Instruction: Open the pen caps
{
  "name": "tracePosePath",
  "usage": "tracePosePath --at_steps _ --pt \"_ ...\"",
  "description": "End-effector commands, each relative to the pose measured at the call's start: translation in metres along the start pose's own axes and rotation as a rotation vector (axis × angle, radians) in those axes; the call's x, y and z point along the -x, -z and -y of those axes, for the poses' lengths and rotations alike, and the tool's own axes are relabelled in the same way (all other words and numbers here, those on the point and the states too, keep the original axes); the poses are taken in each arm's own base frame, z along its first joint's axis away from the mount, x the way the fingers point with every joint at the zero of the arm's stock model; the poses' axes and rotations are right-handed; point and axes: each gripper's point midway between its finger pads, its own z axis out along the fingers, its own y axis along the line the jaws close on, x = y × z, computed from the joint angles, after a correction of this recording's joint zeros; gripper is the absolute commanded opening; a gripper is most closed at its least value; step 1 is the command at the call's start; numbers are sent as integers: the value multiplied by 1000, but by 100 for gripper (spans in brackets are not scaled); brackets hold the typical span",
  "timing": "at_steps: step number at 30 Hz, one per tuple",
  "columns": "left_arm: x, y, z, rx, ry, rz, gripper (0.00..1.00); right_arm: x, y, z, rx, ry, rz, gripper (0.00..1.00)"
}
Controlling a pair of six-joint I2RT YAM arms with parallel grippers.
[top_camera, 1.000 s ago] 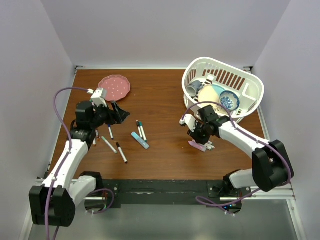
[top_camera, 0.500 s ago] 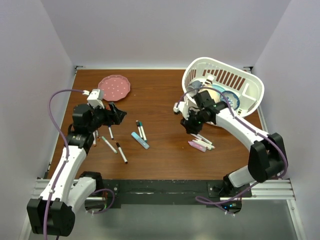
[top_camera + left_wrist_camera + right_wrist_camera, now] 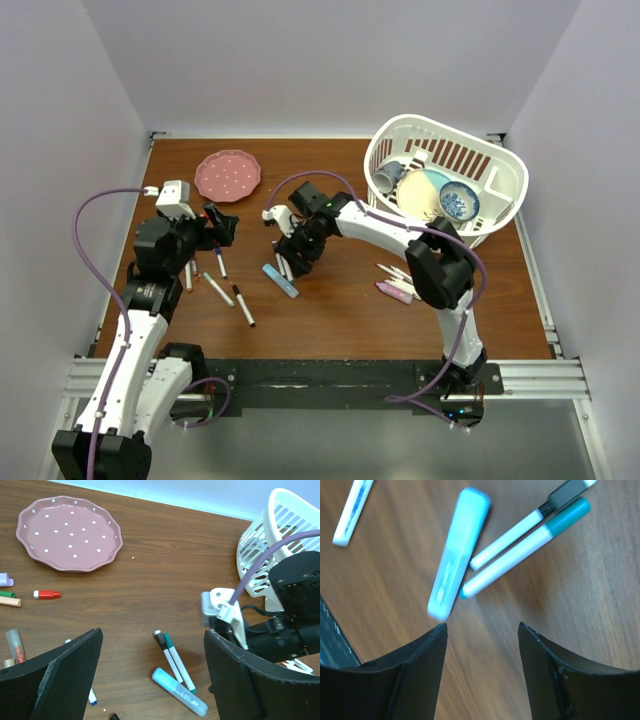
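My right gripper will hold the teal-capped marker by its white body toward the marker's end [image 3: 288, 271] [image 3: 489, 575] opposite the teal cap, so my left gripper can open the teal cap.
Two slim white markers lie side by side mid-table, one with a teal cap [image 3: 567, 515] and one with a black cap [image 3: 566, 492], next to a light blue highlighter [image 3: 457, 552]. My right gripper [image 3: 482, 645] hovers open just above them [image 3: 297, 255], holding nothing. In the left wrist view the same markers [image 3: 175, 660] and highlighter [image 3: 179, 691] lie between my left gripper's wide-open fingers [image 3: 50, 680]. The left gripper [image 3: 222, 228] is empty and sits left of the pens. A loose red cap [image 3: 47, 594] lies near the plate.
A pink dotted plate [image 3: 228, 175] sits at the back left. A white basket [image 3: 500, 160] with dishes stands at the back right. More markers lie near the left arm [image 3: 243, 305], and a small pile of pens lies at the right [image 3: 400, 287].
My right arm swung left from the pens near the basket to the middle markers and opened its jaws. The left arm drew back slightly to the left and opened a little wider.
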Motion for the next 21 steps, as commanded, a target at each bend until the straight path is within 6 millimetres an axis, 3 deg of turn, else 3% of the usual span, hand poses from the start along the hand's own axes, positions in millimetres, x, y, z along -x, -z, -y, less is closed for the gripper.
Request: tracePosePath --at_steps 1,8,21 --pt "16 3 -2 20 -34 48 88 37 2 2 -80 -146 79 64" --pt "19 5 0 12 -34 59 88 40 -21 12 -132 -162 38 64" --pt "19 6 2 0 -36 62 88 12 -42 31 -244 -148 -61 61"
